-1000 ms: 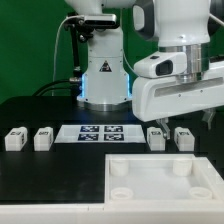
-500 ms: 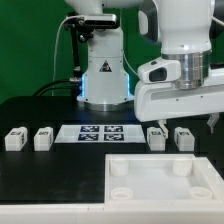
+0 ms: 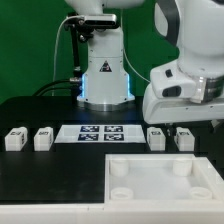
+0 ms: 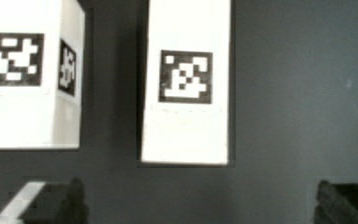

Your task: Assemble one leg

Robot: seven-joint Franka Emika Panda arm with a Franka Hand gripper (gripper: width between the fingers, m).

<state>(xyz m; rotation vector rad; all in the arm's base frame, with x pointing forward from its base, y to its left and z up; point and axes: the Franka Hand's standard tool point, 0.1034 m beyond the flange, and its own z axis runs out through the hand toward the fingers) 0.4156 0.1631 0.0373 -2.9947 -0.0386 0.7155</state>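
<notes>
The gripper needs to fit the leg into a round socket of the white tray-like piece, so it should next grab the leg by its marker-bearing section.
Four small white legs with square markers lie in a row on the black table: two on the exterior view's left and two on its right. The arm's white hand hangs above the right pair and hides the fingers in that view. In the wrist view two legs show, one in the middle and another at the picture's edge. My gripper is open, its dark fingertips wide apart above the table, with nothing between them and clear of the legs.
The marker board lies between the two pairs of legs. A large white square tray-like piece with round sockets lies at the front right. The robot's base stands at the back with cables beside it.
The arm's hand has moved toward the exterior view's right and tilted, now hanging over the right pair of legs. The legs and other parts have not moved.
</notes>
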